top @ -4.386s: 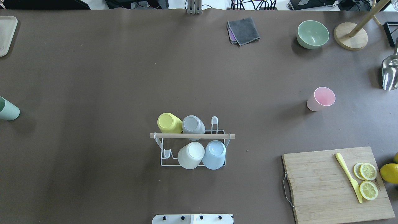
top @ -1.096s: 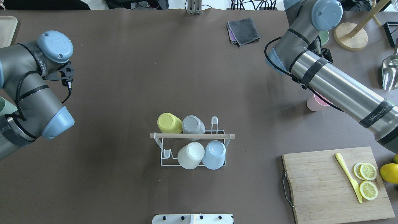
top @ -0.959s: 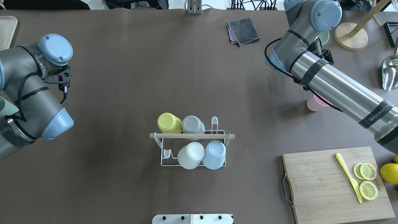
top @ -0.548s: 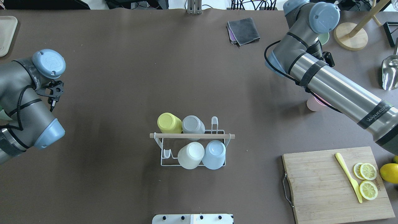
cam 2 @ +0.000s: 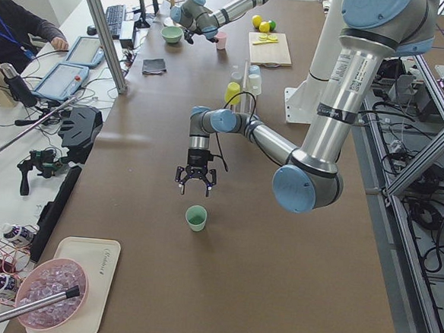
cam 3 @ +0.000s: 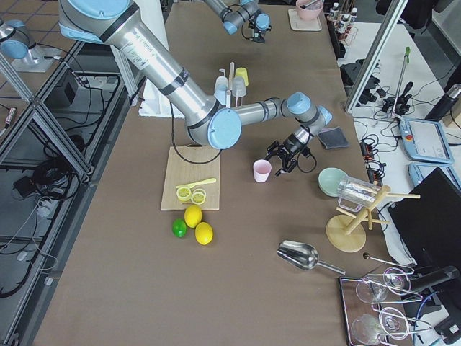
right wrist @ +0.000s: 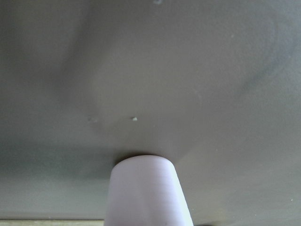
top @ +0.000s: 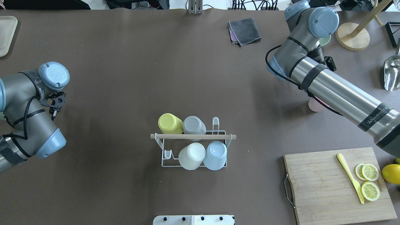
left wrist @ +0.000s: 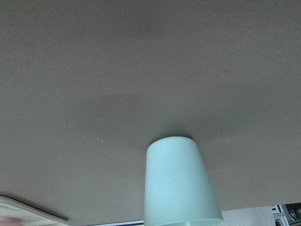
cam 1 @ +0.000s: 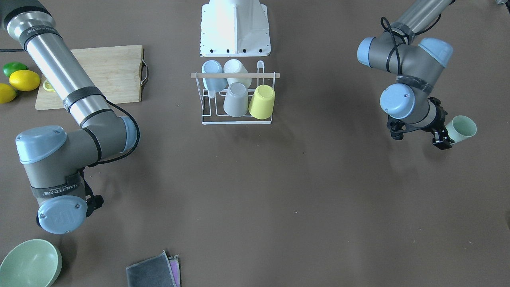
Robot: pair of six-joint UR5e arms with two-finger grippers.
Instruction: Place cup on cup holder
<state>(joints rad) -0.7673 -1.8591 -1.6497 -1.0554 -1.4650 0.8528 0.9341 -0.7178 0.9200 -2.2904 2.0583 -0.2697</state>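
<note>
The pink cup needs to go upside down on the cup holder. My right gripper should next grab the cup by its body [right wrist: 146, 195].
The cup holder [top: 165, 162], a white wire rack with a wooden rod [top: 193, 136] across its top, stands mid-table with several upturned cups on it. One far-row prong [top: 215, 122] and one near-row prong [top: 167, 154] are bare. A mint cup [cam 1: 462, 128] stands upright at the robot's left; it also shows at the bottom centre of the left wrist view [left wrist: 181, 183]. My left gripper [cam 1: 418, 139] is open and empty, low beside it. A pink cup [cam 3: 262, 171] stands at the right, mostly hidden under my arm in the overhead view [top: 315, 106]. My right gripper [cam 3: 283, 164] is open just beyond it.
A cutting board [top: 328, 175] with lemon slices and a yellow knife lies front right. A grey cloth [top: 245, 30], a green bowl [cam 1: 30, 263], a wooden stand [top: 352, 36] and a metal scoop [top: 392, 73] sit at the far right. A tray [top: 6, 34] lies far left.
Both arms came into view. My left gripper has swung in and down toward the mint cup. My right arm has moved in and down and covers more of the pink cup.
</note>
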